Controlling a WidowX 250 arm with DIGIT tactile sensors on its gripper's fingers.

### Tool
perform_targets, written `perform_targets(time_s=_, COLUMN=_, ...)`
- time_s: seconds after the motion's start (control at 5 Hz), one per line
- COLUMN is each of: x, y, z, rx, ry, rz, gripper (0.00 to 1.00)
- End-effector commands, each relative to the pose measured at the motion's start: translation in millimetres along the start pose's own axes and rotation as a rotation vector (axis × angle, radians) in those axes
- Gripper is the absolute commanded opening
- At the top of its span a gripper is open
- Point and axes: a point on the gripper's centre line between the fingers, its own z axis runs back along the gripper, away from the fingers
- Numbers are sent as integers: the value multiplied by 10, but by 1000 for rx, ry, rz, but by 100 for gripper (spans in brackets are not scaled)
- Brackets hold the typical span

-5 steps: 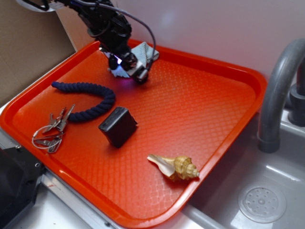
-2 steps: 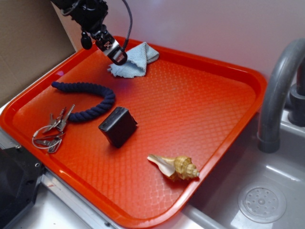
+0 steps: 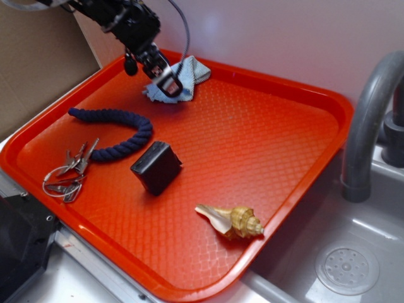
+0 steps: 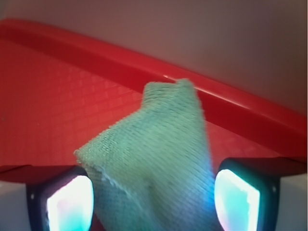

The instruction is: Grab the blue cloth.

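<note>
My gripper grabs the blue cloth by its crumpled middle (image 3: 183, 90) next, to lift the cloth off the orange tray.
The blue cloth (image 3: 188, 74), a small pale grey-blue woven rag, lies crumpled at the far edge of the orange tray (image 3: 278, 151). My gripper (image 3: 151, 77) is open and hangs over the cloth. In the wrist view the cloth (image 4: 159, 139) fills the space between the two lit fingers of my gripper (image 4: 154, 202), and the jaws stand apart on either side of it. The tray's far rim (image 4: 96, 53) runs behind the cloth.
A dark navy rope (image 3: 120, 132), a black block (image 3: 156, 166), keys (image 3: 68, 170) and a seashell (image 3: 232, 221) lie on the tray. A grey faucet (image 3: 366, 120) and sink drain (image 3: 347, 270) are at the right. Cardboard (image 3: 38, 69) stands at the left.
The gripper rose up and left off the cloth, then came back down and right to the cloth's left edge. The cloth now lies more uncovered.
</note>
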Motion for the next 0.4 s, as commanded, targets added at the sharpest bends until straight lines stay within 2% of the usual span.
perform_targets(time_s=0.0, x=-42, y=34, z=-45, rx=28, ry=-31, rz=-26, gripper=0)
perform_targets(time_s=0.2, x=-81, y=57, z=-24, rx=33, ry=-33, rz=-13, gripper=0)
